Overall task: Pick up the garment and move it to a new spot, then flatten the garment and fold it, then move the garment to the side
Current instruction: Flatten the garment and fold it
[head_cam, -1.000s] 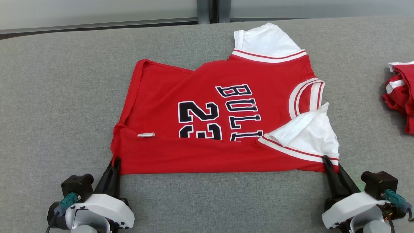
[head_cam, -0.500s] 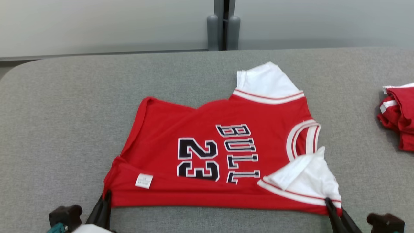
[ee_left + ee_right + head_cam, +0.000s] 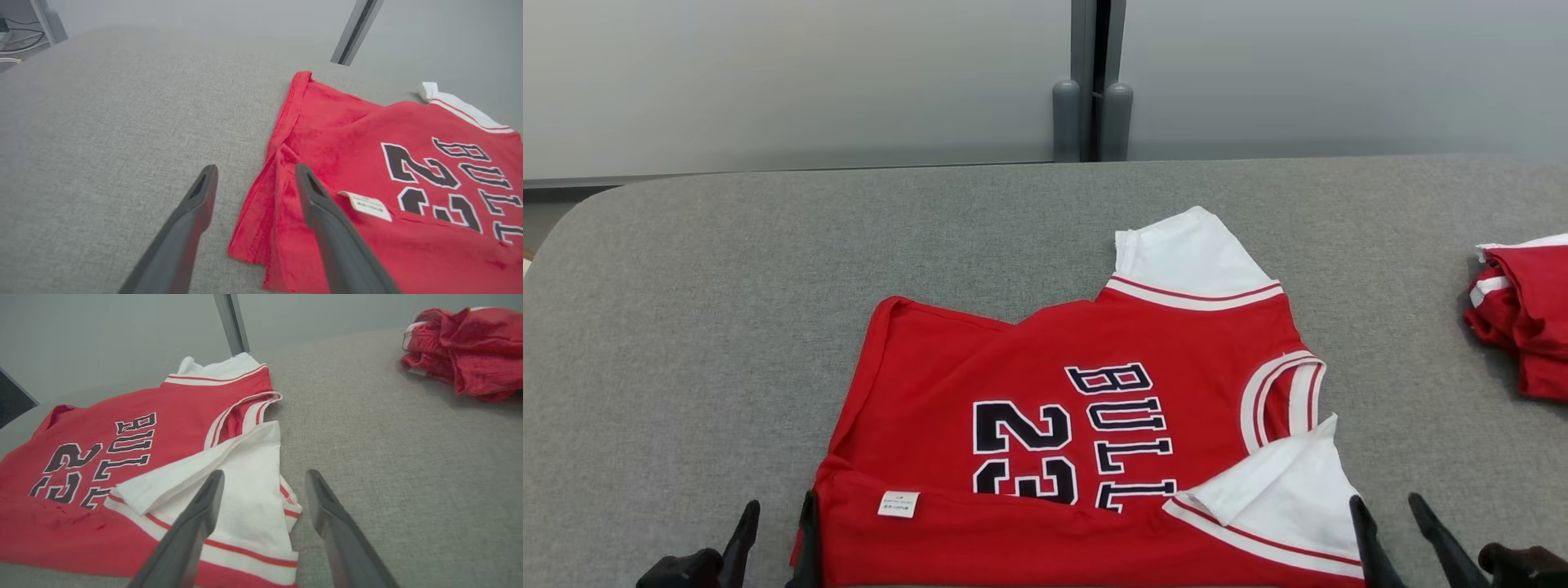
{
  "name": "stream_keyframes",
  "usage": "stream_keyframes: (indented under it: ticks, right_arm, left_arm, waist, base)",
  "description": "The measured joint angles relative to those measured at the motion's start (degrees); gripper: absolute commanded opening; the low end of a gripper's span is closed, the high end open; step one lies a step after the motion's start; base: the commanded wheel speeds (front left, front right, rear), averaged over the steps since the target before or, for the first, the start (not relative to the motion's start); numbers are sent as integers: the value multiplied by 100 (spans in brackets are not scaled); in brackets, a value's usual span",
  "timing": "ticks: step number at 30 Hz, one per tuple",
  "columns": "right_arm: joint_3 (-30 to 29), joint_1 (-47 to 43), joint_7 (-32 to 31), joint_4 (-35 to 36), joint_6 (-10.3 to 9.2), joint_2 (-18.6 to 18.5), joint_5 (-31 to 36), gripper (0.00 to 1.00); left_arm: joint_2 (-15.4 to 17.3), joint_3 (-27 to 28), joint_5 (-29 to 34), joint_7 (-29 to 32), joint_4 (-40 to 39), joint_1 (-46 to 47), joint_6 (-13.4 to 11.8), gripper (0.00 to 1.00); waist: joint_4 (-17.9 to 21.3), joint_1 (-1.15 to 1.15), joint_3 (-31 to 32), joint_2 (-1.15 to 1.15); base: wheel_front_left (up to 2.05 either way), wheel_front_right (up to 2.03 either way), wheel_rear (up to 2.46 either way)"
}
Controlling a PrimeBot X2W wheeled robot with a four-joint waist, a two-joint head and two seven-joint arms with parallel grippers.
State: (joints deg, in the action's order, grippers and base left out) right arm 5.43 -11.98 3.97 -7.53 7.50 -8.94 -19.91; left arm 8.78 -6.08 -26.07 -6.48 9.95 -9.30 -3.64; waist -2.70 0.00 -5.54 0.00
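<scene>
The right gripper grabs the white sleeve cloth by its loose outer edge (image 3: pixel 1351 482) (image 3: pixel 285 524) next, since the red body of the jersey lies flat and slack.
A red jersey (image 3: pixel 1078 441) with white sleeves and "BULLS 23" lettering lies flat on the grey table, its near edge folded over the lower digits. My left gripper (image 3: pixel 778 516) is open at the jersey's near left corner. In the left wrist view the left gripper (image 3: pixel 256 169) straddles the red hem (image 3: pixel 265 212), with one finger over the cloth. My right gripper (image 3: pixel 1386 505) is open at the near right corner. In the right wrist view the right gripper (image 3: pixel 265 473) stands over the edge of the white sleeve (image 3: pixel 245 486).
A second bundle of red and white cloth (image 3: pixel 1523 318) lies at the table's right edge, also seen as the crumpled pile (image 3: pixel 461 351). The grey padded table (image 3: pixel 727 327) ends at a pale wall with a vertical post (image 3: pixel 1092 90).
Both grippers were shut on the jersey's near corners and now stand open, with the cloth released. The head camera has tilted up, so the whole picture has shifted down.
</scene>
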Motion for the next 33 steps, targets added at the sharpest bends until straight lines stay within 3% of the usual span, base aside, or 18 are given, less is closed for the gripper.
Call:
stream_keyframes:
  ticks: [5,12,22,28,33]
  right_arm:
    - [-171,220,102,478,0,-58,282,100]
    - [-235,549,-172,1214,0,-182,512,100]
    - [-270,474,-399,1452,0,-70,576,100]
    - [-259,438,-407,1485,0,-29,554,100]
    - [-296,520,-408,1569,0,-45,528,100]
  left_arm:
    - [-16,-46,258,-393,-272,134,-123,100]
    - [16,-212,635,-361,-692,545,-352,100]
    - [56,-287,689,-302,-700,607,-433,100]
    - [88,-416,692,-208,-683,743,-388,100]
    - [18,-667,694,-21,-282,1530,-89,100]
  waist:
    - [55,0,94,0]
    - [77,0,91,0]
    - [75,0,76,0]
    - [71,0,40,0]
    - [61,0,-183,0]
  base:
    - [0,0,0]
    - [0,0,0]
    - [0,0,0]
    - [0,0,0]
    - [0,0,0]
